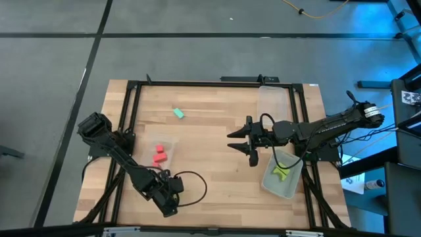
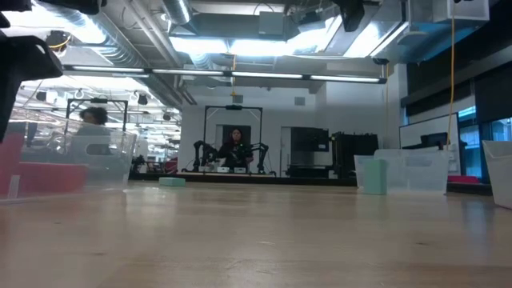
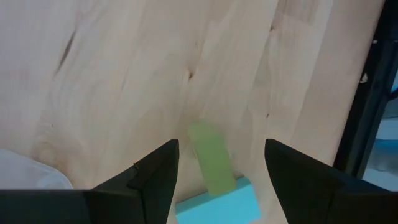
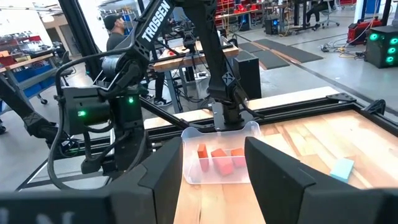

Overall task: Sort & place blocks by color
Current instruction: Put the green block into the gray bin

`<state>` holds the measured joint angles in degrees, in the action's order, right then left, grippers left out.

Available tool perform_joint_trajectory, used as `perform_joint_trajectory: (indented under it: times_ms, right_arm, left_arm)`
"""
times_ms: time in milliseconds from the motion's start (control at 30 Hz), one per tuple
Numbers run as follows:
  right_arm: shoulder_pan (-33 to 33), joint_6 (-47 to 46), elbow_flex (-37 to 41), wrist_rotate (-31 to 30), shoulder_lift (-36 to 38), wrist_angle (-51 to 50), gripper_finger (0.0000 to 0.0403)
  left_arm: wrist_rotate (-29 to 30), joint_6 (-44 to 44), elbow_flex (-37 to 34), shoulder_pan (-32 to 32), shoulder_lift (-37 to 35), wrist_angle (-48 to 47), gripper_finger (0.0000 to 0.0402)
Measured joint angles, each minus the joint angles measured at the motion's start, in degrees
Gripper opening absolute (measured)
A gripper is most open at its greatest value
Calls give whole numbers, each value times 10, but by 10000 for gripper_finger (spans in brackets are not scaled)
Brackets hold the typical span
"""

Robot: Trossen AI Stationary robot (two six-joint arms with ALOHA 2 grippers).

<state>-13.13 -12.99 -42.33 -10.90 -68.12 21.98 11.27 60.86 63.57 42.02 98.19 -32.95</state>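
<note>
The left gripper's open fingers reach down around the yellow-green block [image 3: 213, 158], next to the teal block [image 3: 221, 205]. The gripper should close on the yellow-green block now, as it would hold it.
In the left wrist view my left gripper [image 3: 221, 146] is open low over the table. A yellow-green block [image 3: 211, 160] and a teal block [image 3: 219, 204] lie on the wood between its fingers. From above, this gripper [image 1: 169, 196] sits near the table's near edge and hides both blocks. My right gripper [image 1: 235, 141] is open above the table's middle and holds nothing. Three red blocks [image 4: 217, 158] lie in a clear tray [image 1: 160, 155]. Yellow-green blocks [image 1: 283, 172] lie in the gray bin [image 1: 271, 183]. One teal block [image 1: 178, 113] rests flat on the table toward the far edge.
A second clear tray [image 1: 273, 99] stands at the far right corner. A black frame [image 1: 197, 83] runs around the tabletop. Bare wood lies between the red tray and the right gripper. A person [image 2: 236, 144] sits far behind the table in the low view.
</note>
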Motion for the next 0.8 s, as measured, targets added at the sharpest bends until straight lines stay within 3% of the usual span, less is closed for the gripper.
perform_joint_trajectory:
  times_ms: [567,800]
  right_arm:
    - [0,0,0,0,0,0,177]
    - [0,2,0,0,0,0,177]
  left_arm:
    - [-4,-1,0,0,5,-15,184]
    - [1,-10,0,-5,5,-13,120]
